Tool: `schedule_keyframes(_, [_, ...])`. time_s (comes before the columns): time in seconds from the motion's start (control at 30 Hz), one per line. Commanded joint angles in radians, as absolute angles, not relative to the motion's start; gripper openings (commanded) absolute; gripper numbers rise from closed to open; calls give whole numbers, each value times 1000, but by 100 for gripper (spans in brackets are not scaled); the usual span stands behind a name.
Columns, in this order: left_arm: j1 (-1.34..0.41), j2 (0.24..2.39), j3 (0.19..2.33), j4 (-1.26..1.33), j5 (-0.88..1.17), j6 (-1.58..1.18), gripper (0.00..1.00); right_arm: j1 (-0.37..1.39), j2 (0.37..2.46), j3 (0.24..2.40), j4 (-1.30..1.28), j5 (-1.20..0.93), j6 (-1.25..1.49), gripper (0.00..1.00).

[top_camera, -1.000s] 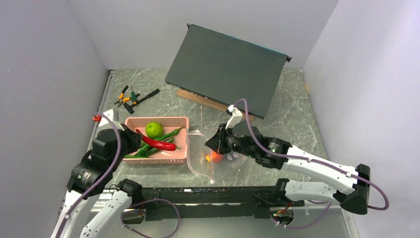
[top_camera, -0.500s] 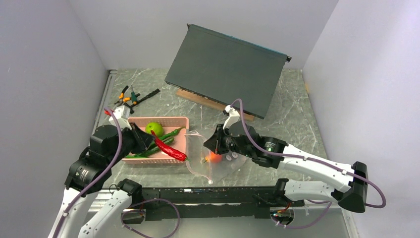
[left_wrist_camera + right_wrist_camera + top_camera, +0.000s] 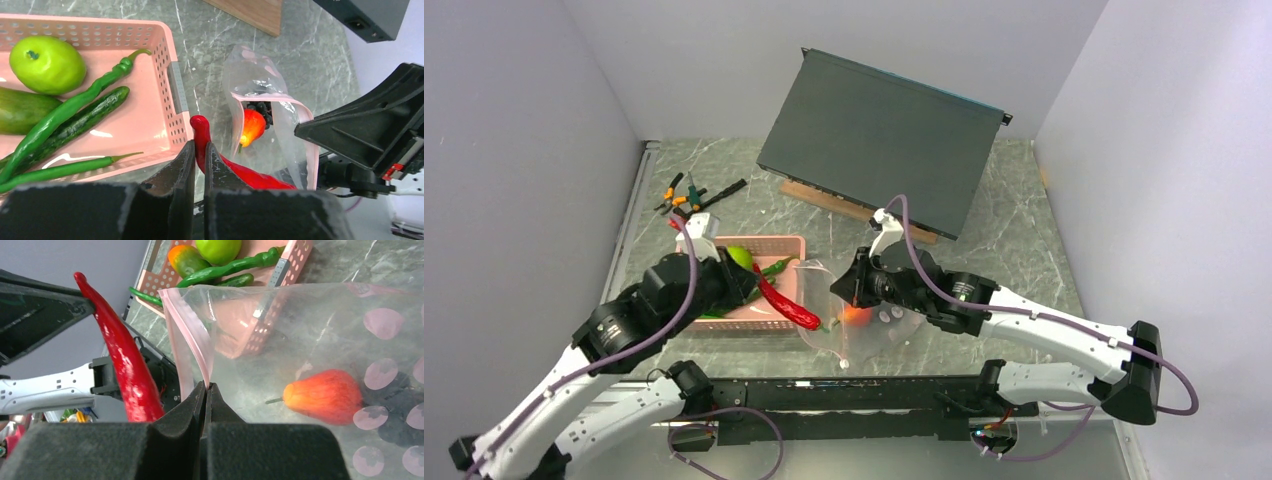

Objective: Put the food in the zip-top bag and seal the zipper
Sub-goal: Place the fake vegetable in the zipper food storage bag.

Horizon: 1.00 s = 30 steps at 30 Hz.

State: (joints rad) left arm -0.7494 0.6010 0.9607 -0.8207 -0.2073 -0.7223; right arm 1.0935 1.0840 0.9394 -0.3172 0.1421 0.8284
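The chili pepper hangs outside the bag's opening and would drop short of the bag [image 3: 864,335] if released now, so my left gripper should move it about 8 cm to the right and about 2 cm up, into the bag, before opening.
My left gripper [image 3: 754,288] [image 3: 199,150] is shut on a long red chili pepper [image 3: 788,305] [image 3: 235,167] [image 3: 122,360] and holds it in the air between the pink basket [image 3: 786,245] and the bag's mouth. My right gripper [image 3: 844,295] [image 3: 206,387] is shut on the pink zipper strip [image 3: 192,347] of the clear zip-top bag [image 3: 864,335] [image 3: 255,82] [image 3: 320,325], holding its mouth open. An orange-red fruit [image 3: 856,314] [image 3: 252,126] [image 3: 325,396] lies inside the bag. A green apple [image 3: 738,256] [image 3: 47,64], green peppers [image 3: 75,107] and an orange-green mango [image 3: 186,259] stay in the basket.
A dark slab [image 3: 879,140] leans on a wooden block [image 3: 824,200] at the back. Orange-handled pliers [image 3: 686,195] lie at the back left. Grey walls close in on both sides. A black rail [image 3: 844,392] runs along the near edge.
My left gripper has lifted the red chili out of the basket and carried it right, toward the bag's mouth. My right gripper has kept its hold on the zipper strip.
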Motion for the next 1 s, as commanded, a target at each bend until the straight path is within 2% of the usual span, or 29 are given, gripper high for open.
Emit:
schedule_keyframes(0.0, [-914, 657, 1022, -803, -558, -786, 0, 1091, 1091, 1008, -280, 132, 848, 0])
schedule_keyframes(0.23, [-1115, 773, 1107, -905, -837, -872, 0, 1090, 1075, 1018, -282, 133, 851, 0])
schedule_keyframes(0.43, [-1253, 918, 1225, -1002, -961, -962, 0, 1091, 1069, 1009, -274, 141, 869, 0])
schedule_keyframes(0.77, [-1381, 1115, 1362, -1165, -1018, -1097, 0, 1090, 1010, 984, -242, 160, 895, 0])
schedule_keyframes(0.9, [-1387, 1118, 1335, -1078, -955, -1072, 0, 1090, 996, 971, -239, 162, 905, 0])
schedule_keyframes(0.97, [-1387, 1106, 1302, -1000, -913, -1046, 8, 1091, 991, 966, -236, 158, 912, 0])
